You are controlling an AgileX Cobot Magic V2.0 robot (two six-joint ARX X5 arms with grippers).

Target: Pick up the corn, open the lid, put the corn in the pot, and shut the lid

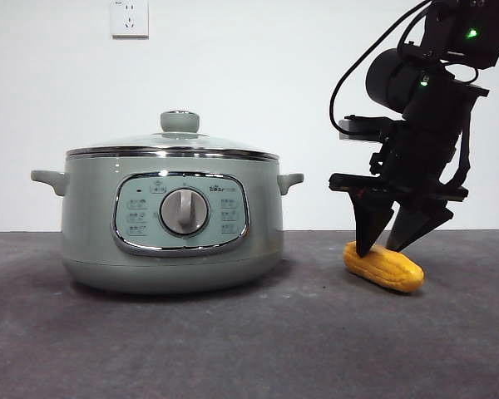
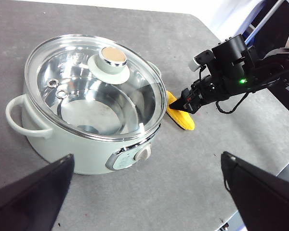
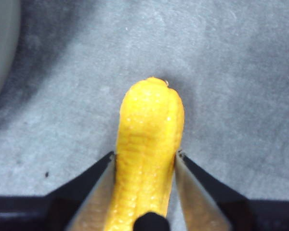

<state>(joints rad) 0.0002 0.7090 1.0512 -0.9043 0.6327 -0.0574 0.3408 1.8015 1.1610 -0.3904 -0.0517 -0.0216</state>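
My left gripper grabs the glass lid by its green knob (image 1: pixel 180 122) next, to open the pot for the corn (image 1: pixel 387 268).
The yellow corn (image 1: pixel 387 268) lies on the grey table to the right of the sage-green pot (image 1: pixel 91 224). My right gripper (image 1: pixel 382 247) has come down over it. In the right wrist view its jaws touch both sides of the corn (image 3: pixel 147 139), so the right gripper (image 3: pixel 145 155) is shut on it. The cob still rests on the table. The glass lid (image 1: pixel 175 148) with its green knob (image 2: pixel 113 60) sits closed on the pot (image 2: pixel 67 144). My left gripper (image 2: pixel 147 156) hangs open high above the pot, holding nothing. From there the corn (image 2: pixel 184 120) and the right gripper (image 2: pixel 180 102) show beside the pot.
A white wall with a socket (image 1: pixel 130 18) stands behind the table. The table's edge (image 2: pixel 216 38) curves past the right arm. The pot's side handle (image 1: pixel 291 181) points toward the corn with a small gap between them.
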